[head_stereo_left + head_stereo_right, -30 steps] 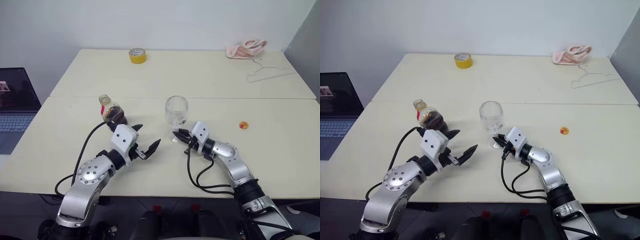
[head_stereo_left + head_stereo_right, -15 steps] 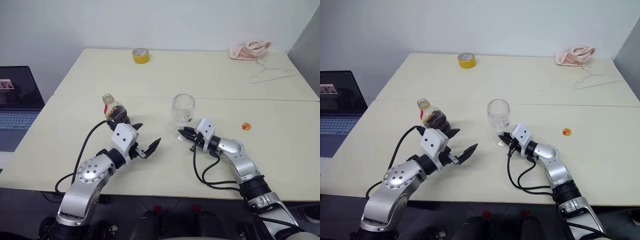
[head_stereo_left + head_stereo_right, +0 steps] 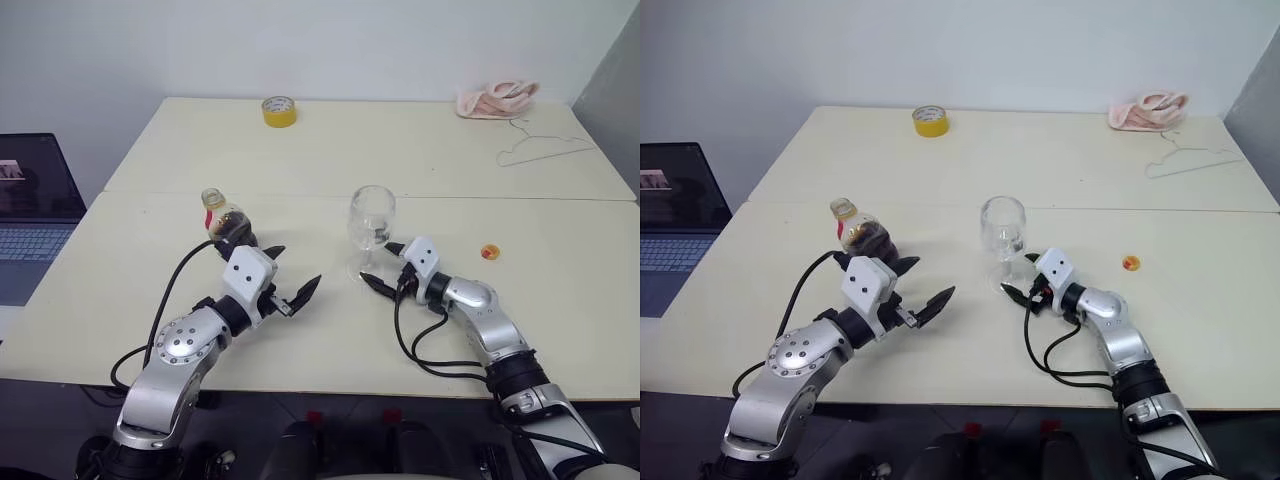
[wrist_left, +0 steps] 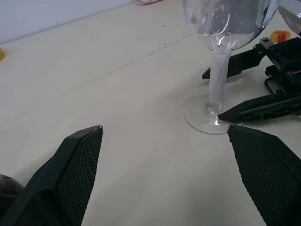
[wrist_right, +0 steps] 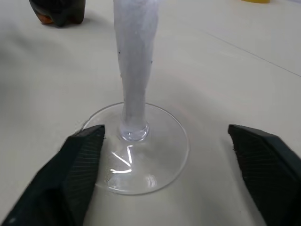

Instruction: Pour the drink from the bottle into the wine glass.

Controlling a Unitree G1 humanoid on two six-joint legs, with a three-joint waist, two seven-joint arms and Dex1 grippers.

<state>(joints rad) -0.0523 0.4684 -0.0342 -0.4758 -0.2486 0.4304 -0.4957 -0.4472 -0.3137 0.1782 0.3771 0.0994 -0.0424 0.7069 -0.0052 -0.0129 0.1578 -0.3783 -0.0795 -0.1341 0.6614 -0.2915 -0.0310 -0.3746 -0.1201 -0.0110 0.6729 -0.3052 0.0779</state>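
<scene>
The left gripper will pour from the bottle into the wine glass, so it will grab the bottle by its rounded body, which leaves the bottle's uncapped opening free.
The wine glass stands upright and empty at the middle of the table. My right gripper is open, one finger on each side of the glass's thin stem, low over its round foot. The bottle stands to the left with its mouth uncapped and the dark drink in its body. My left gripper is open and holds nothing. It sits just in front of the bottle and points toward the glass.
A small yellow-orange cap lies right of the glass. At the far side are a yellow tape roll, a pink cloth and a wire hanger. A laptop sits beyond the table's left edge.
My right gripper moved to the right with the glass, then opened and let go of the stem. The left arm and the bottle have not moved.
</scene>
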